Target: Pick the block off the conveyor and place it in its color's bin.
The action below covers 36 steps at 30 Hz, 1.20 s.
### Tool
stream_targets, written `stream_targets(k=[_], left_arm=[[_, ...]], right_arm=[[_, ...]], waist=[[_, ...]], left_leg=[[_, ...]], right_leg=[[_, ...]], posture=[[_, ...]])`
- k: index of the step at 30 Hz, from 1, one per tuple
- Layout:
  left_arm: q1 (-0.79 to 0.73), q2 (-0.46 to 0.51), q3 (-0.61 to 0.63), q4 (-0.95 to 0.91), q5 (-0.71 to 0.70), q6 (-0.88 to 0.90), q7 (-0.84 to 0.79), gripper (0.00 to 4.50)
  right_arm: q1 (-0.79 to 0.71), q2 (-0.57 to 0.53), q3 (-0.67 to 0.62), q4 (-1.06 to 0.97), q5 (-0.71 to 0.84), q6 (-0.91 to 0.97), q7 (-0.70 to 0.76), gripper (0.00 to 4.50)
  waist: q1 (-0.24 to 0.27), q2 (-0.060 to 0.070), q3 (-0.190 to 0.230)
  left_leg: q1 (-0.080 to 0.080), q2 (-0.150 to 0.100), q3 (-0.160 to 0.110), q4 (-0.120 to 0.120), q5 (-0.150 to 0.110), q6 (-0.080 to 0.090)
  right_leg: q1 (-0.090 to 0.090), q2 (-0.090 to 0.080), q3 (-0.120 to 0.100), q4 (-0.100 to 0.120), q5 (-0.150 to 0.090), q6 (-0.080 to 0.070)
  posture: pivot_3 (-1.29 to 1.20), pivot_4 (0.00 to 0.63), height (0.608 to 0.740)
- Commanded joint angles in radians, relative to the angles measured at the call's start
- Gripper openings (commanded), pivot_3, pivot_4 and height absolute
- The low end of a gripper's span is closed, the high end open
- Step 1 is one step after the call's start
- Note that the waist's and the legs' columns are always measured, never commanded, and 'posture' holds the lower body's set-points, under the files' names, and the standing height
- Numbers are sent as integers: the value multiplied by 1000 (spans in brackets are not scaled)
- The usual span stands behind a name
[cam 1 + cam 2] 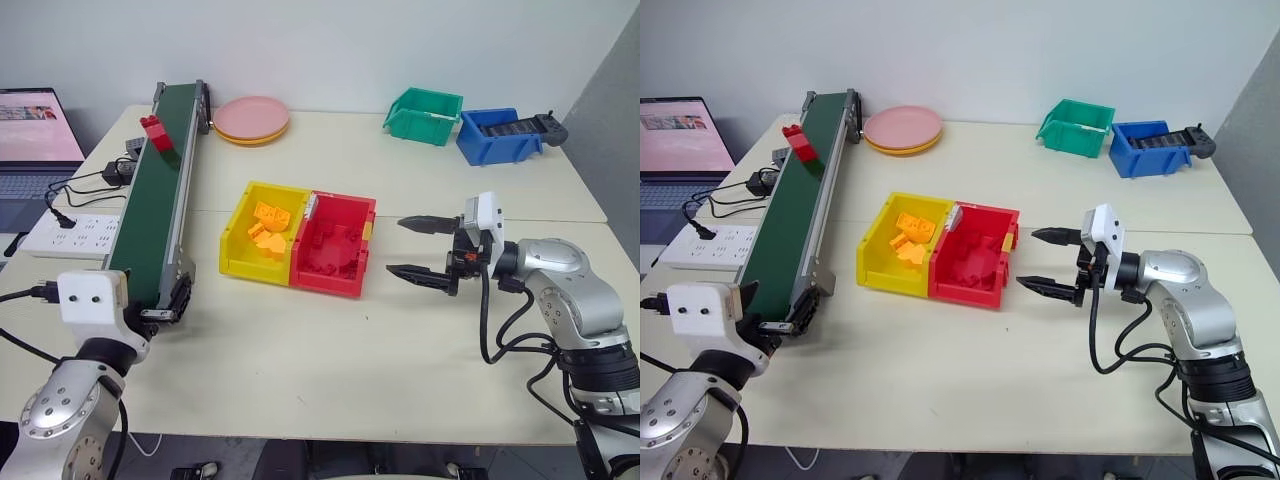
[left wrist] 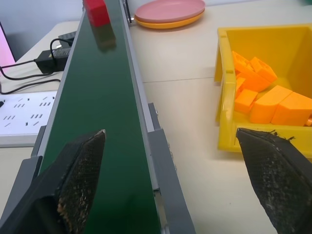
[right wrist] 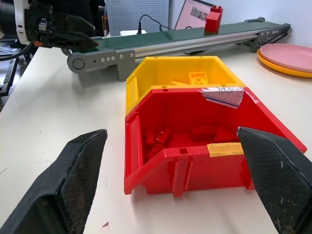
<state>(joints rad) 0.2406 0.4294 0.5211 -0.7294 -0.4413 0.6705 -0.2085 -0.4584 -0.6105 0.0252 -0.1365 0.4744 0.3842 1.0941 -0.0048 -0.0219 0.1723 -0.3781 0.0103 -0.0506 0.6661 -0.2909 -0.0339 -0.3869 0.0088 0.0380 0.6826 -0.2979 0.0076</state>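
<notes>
The block is far beyond my left gripper's fingers, so they would miss if they closed now. My left gripper needs to lower about 2 cm and wait for the belt to bring the block between its fingers before it closes on the red block point(image 1: 155, 131).
The red block point(image 1: 155, 131) rides on the far end of the dark green conveyor point(image 1: 160, 200), well away from both grippers. Over the belt's near end my left gripper point(image 2: 169, 134) points along it, open and empty. The red bin point(image 1: 330, 278) stands mid-table against a yellow one, has a label on its rim, and holds several red bricks. To the right of the red bin, my right gripper point(image 1: 396, 245) points at it with its fingers spread wide and nothing between them. The right wrist view shows the bin point(image 3: 185, 168) just ahead of the fingers.
The yellow bin point(image 1: 232, 250) with orange pieces touches the red bin's left side. Stacked pink and orange plates point(image 1: 252, 118) lie at the back by the conveyor's far end. A green bin point(image 1: 424, 115) and a blue bin point(image 1: 497, 135) sit back right. A laptop point(image 1: 35, 140), power strip point(image 1: 70, 235) and cables lie left of the belt.
</notes>
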Motion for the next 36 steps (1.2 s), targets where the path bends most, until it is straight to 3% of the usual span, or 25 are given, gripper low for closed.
stream_targets(k=[1,12,21,36], left_arm=[[-22,17,54,-2,-10,14,15,4465],[-47,19,96,29,-29,62,31,4465],[-117,61,76,106,-34,50,-2,4465],[-242,60,38,201,2,93,67,4465]], right_arm=[[-9,-11,-2,-42,19,9,14,4500],[-50,-41,31,-98,70,97,79,4500],[-185,0,61,-94,135,255,46,4500],[-171,-23,92,-100,85,183,87,4500]], waist=[[0,0,0],[0,0,0],[0,0,0],[2,-1,0]], left_leg=[[0,0,0,0,0,0],[0,0,0,0,0,0],[0,0,-1,0,0,0],[-2,0,-1,0,0,0]], right_leg=[[0,0,0,0,0,0],[0,0,0,0,0,0],[-1,0,-1,0,0,0],[-2,-1,-1,-1,0,0]], posture=[[0,150,740],[0,150,740],[0,150,740],[0,150,740]])
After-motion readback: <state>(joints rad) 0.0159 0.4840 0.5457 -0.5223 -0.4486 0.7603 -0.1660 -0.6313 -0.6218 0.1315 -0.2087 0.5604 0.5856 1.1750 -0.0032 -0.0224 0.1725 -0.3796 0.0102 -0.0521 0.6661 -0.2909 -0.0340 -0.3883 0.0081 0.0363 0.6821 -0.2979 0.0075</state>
